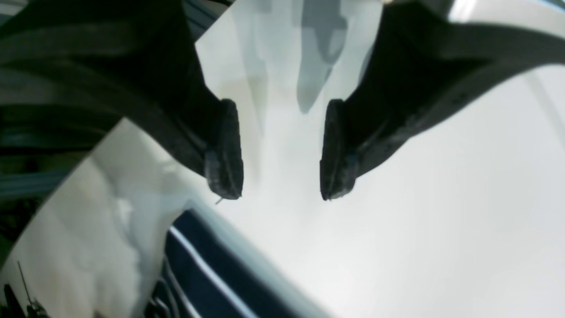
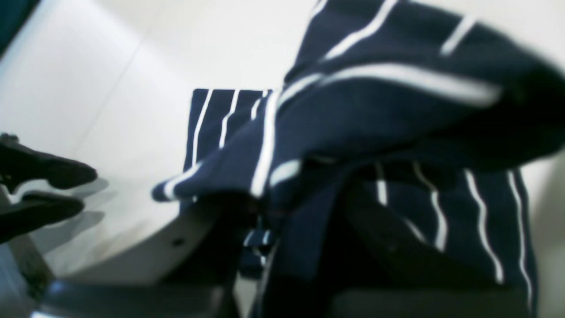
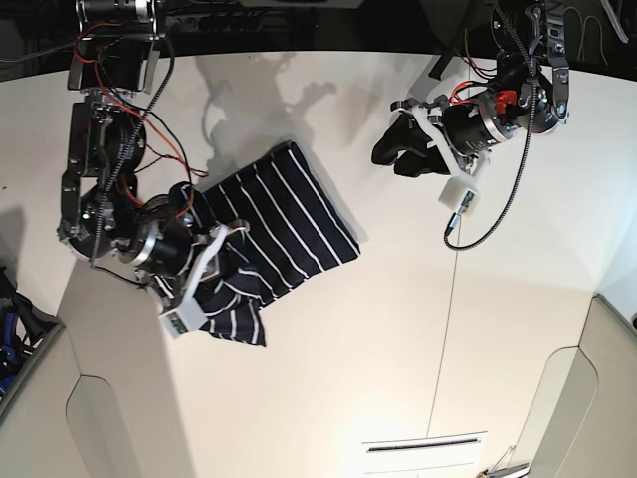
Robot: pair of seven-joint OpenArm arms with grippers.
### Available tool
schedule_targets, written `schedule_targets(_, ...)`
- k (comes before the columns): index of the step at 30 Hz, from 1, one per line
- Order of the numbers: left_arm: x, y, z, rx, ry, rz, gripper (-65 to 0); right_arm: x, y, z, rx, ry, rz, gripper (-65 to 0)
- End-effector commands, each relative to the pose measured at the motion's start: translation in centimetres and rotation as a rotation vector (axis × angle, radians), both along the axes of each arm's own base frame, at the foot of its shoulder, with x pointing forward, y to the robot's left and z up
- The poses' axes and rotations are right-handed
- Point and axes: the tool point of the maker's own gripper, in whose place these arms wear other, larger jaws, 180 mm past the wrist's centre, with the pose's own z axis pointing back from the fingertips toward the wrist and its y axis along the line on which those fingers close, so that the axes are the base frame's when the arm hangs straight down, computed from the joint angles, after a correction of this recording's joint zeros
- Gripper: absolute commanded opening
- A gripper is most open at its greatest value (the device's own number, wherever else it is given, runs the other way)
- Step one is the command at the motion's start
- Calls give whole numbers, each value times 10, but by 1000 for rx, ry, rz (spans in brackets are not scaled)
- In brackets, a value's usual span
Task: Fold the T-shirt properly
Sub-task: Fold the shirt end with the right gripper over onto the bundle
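My left gripper's fingers stop short of the T-shirt's corner [image 3: 348, 251] [image 1: 191, 225], so closing right now would catch no cloth. The gripper should move up about 5 cm first and bring its fingers together in the air, then go onto the T-shirt to help turn it.
The T-shirt [image 3: 284, 224], dark navy with thin white stripes, lies partly folded on the white table [image 3: 378, 339], left of centre. Its near-left part is bunched and lifted. My right gripper [image 3: 225, 249] is shut on that bunched fabric. In the right wrist view the T-shirt [image 2: 397, 97] drapes over the fingers and hides their tips. My left gripper [image 3: 391, 154] hovers open and empty over bare table, to the right of the shirt. In the left wrist view the left gripper [image 1: 282, 176] has its jaws only partly open, with a shirt corner [image 1: 207, 274] at the lower left.
A small white connector on a black cable [image 3: 460, 204] hangs under the left arm. A table seam [image 3: 450, 319] runs toward the front. The table's angled edges [image 3: 70, 289] lie at left and right. A vent slot [image 3: 423, 445] is at the front.
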Motion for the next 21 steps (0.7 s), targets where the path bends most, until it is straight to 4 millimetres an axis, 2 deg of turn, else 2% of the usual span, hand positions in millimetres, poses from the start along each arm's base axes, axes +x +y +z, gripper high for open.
schedule_targets(1,5,-4,11,-22,-42,-9,-334,8,14,14,20,-57,28,-650)
schedule_targets(5,3,-11,11,-29,-39,-26,-334,-3,44,-4,-70,-48,126,-349)
schedule_targets(7,4,-10,11,-28,-38,-24,-334,-11,59,-9,-111,-60,192,-274)
schedule_targets(11,3,-10,10,-27,-36,-25,-334,-25,86,-16,-195,-85,315,-268)
schedule_targets(16,3,-10,10,-27,-36,-23,-334,-30,113,-13,-303,-152,427,-268)
schedule_targets(21,3,-8,10,-21,-31,-22,-334,-40,129,-13,-335,-180,503,-268)
